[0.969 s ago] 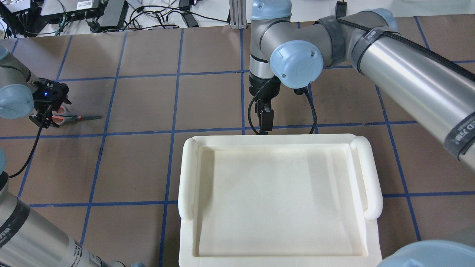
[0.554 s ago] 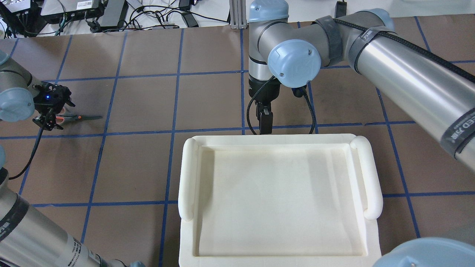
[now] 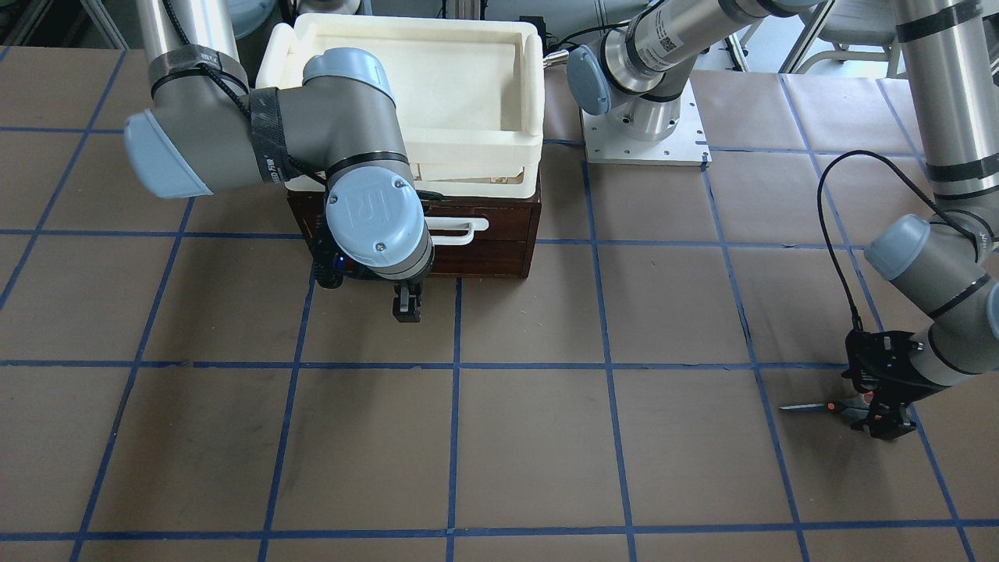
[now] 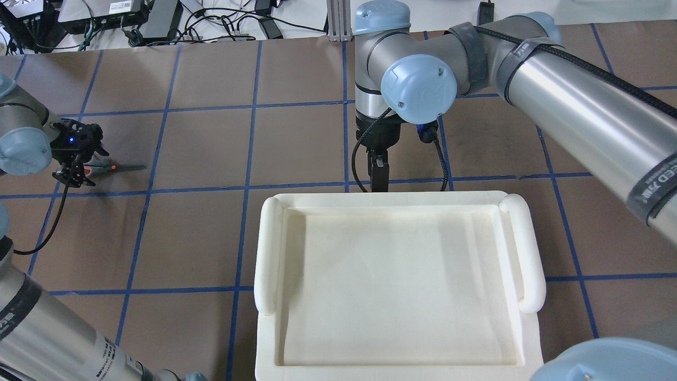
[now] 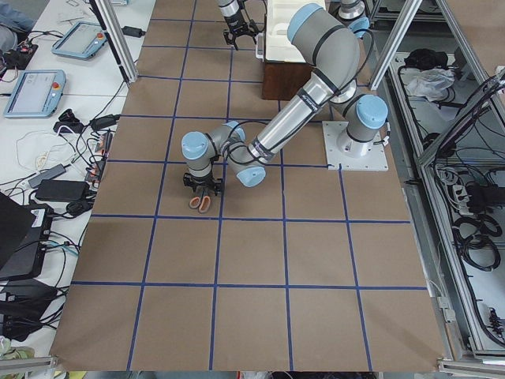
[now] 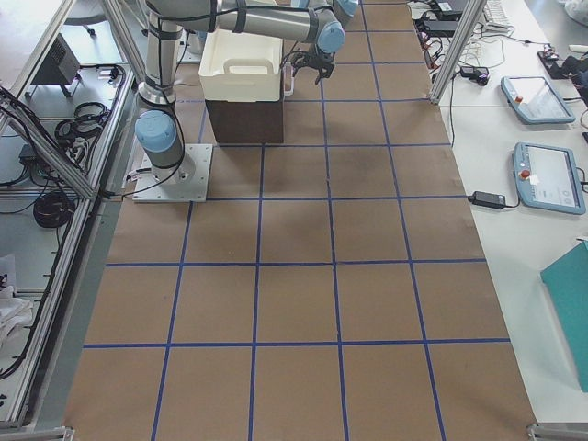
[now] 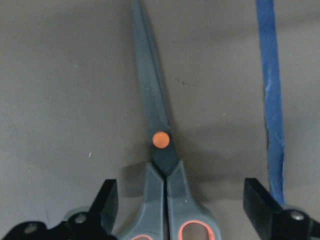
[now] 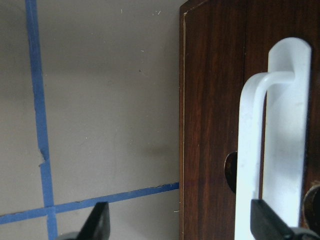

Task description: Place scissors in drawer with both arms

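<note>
I should grab the scissors by their grey handles next, just behind the orange pivot, with my left gripper, because the scissors' pointed blades lie bare on the tabletop.
The scissors lie flat on the brown table, blades pointing away from my left gripper; they also show in the overhead view and the front view. My left gripper is open and low over the handles, one finger on each side, and shows in the overhead view. The dark brown drawer is shut. Its white bar handle lies between the open fingers of my right gripper, close to the right-hand finger. My right gripper hangs just before the drawer front.
Cream-white tray bins are stacked on top of the drawer cabinet. The left arm's base plate stands beside the cabinet. Blue tape lines grid the table. Cables and electronics lie along the far edge.
My left gripper has dropped lower over the scissors' handles. My right arm has shifted slightly, its gripper closer to the drawer front. The scissors have not moved.
</note>
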Controlling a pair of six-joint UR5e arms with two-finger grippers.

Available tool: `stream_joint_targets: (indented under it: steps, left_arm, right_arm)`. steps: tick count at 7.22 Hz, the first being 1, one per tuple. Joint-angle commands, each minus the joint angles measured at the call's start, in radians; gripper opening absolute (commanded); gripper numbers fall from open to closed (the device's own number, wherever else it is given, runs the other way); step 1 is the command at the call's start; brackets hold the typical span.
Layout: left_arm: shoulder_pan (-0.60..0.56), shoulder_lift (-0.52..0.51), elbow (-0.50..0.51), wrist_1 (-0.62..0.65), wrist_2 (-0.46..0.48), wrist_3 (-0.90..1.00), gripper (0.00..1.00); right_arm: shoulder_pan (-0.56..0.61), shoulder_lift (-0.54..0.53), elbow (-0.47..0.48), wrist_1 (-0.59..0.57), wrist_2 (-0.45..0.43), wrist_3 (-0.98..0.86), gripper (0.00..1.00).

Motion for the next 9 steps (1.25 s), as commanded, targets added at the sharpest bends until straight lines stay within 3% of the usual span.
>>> stream_joint_targets:
  steps: [1, 3, 7, 9]
  left_arm:
    - [0.000, -0.002, 0.000, 0.000, -0.002, -0.013, 0.78]
    - [0.000, -0.008, 0.000, 0.000, -0.003, -0.005, 0.67]
    - [0.000, -0.005, 0.000, 0.001, -0.005, -0.004, 0.34]
    - [0.000, -0.001, 0.000, 0.000, -0.005, -0.002, 0.27]
  right_arm:
    - [0.000, 0.002, 0.001, 0.035, 0.000, 0.006, 1.00]
    - [0.000, 0.029, 0.001, 0.038, 0.000, 0.006, 1.00]
    - [0.000, 0.048, 0.001, 0.036, 0.005, 0.004, 1.00]
    - [0.002, 0.063, 0.003, 0.038, 0.010, 0.004, 1.00]
